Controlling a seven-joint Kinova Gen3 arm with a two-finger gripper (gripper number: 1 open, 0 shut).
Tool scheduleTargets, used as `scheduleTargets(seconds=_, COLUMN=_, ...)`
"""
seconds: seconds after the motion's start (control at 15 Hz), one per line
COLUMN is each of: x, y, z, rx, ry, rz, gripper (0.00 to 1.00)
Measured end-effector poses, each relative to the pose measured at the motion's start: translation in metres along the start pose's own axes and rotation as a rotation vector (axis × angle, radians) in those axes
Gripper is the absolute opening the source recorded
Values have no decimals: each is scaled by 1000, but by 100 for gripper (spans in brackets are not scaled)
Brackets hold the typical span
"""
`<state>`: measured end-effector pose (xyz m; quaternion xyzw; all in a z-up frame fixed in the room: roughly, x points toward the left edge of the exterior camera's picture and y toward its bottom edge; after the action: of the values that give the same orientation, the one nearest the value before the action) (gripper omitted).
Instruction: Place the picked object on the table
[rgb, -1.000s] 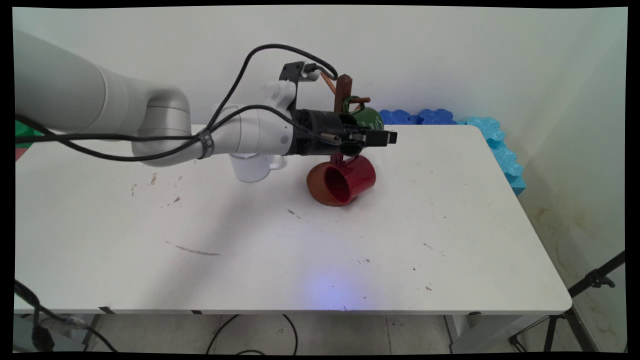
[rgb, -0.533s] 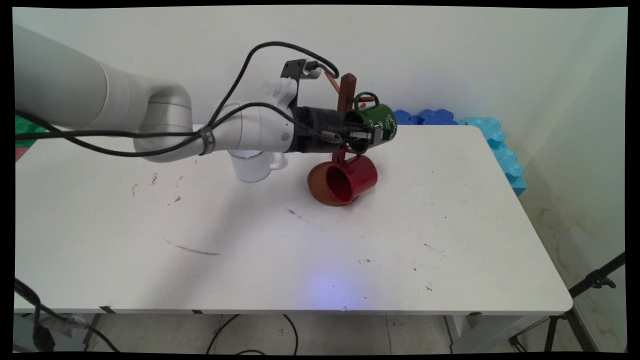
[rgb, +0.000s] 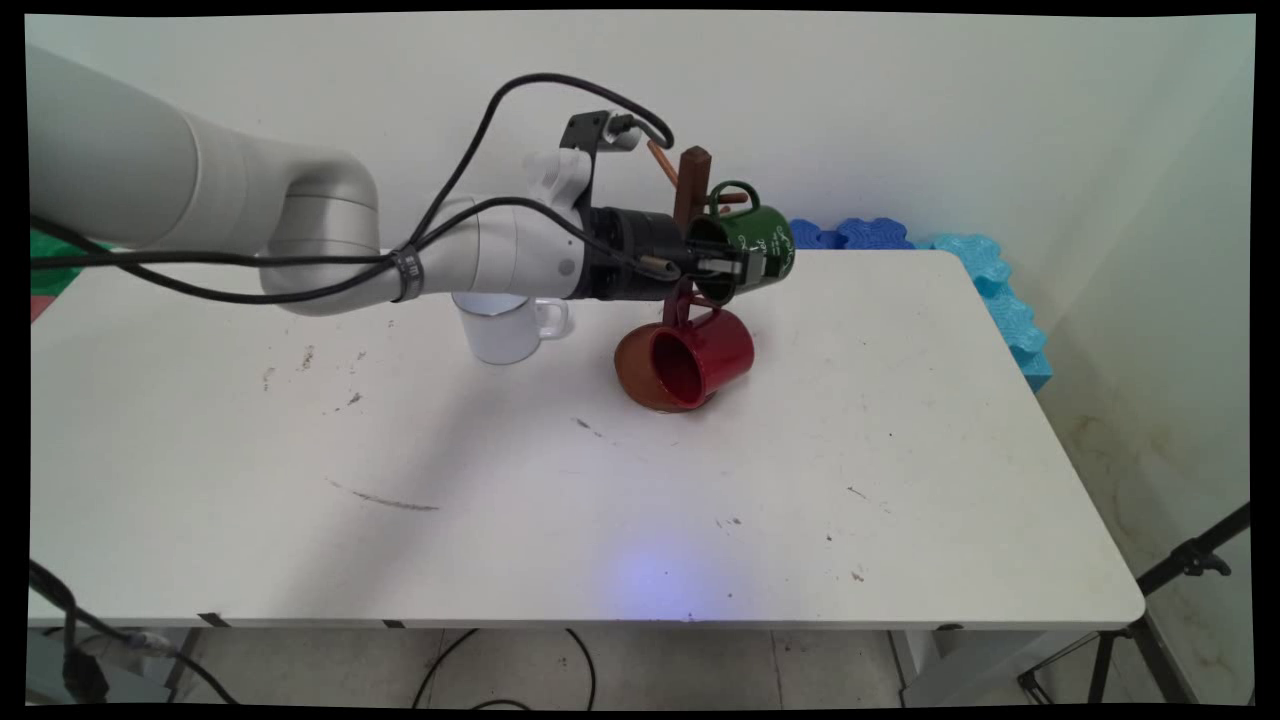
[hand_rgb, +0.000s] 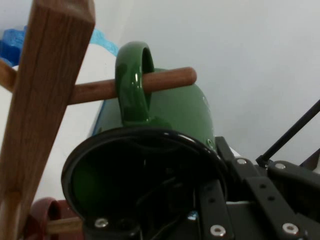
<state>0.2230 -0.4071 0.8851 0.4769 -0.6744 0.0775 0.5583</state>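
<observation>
I already hold the dark green mug by its black rim (hand_rgb: 212, 155) with my gripper, and next my gripper will lift the mug off the wooden peg (hand_rgb: 172, 79).
A green mug (rgb: 762, 240) hangs by its handle on an upper peg of the brown wooden mug tree (rgb: 692, 185), with its mouth turned left toward my hand. My gripper (rgb: 735, 268) is level with the mug's mouth and is closed on its black rim, one finger reaching inside. In the hand view the green mug (hand_rgb: 187, 107) fills the middle, and its handle is looped over the peg (hand_rgb: 170, 79) near the peg's tip. My gripper (hand_rgb: 160, 205) straddles the black rim. Below it, a red mug (rgb: 700, 358) hangs on a lower peg.
A white mug (rgb: 505, 328) stands on the table (rgb: 640, 500) just behind my forearm. Blue foam pieces (rgb: 985, 275) line the table's far right corner against the wall. A black stand (rgb: 1190, 560) rises beyond the right edge.
My fingers, stretched out alongside the green mug a second ago, have closed on its rim. The mug has shifted right and up on its peg. The wrist has hardly moved.
</observation>
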Motion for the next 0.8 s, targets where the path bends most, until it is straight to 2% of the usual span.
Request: scheduleTargets(seconds=0.8, x=14, y=20, z=-31, rx=-60, ry=-3, rz=-5, gripper=0)
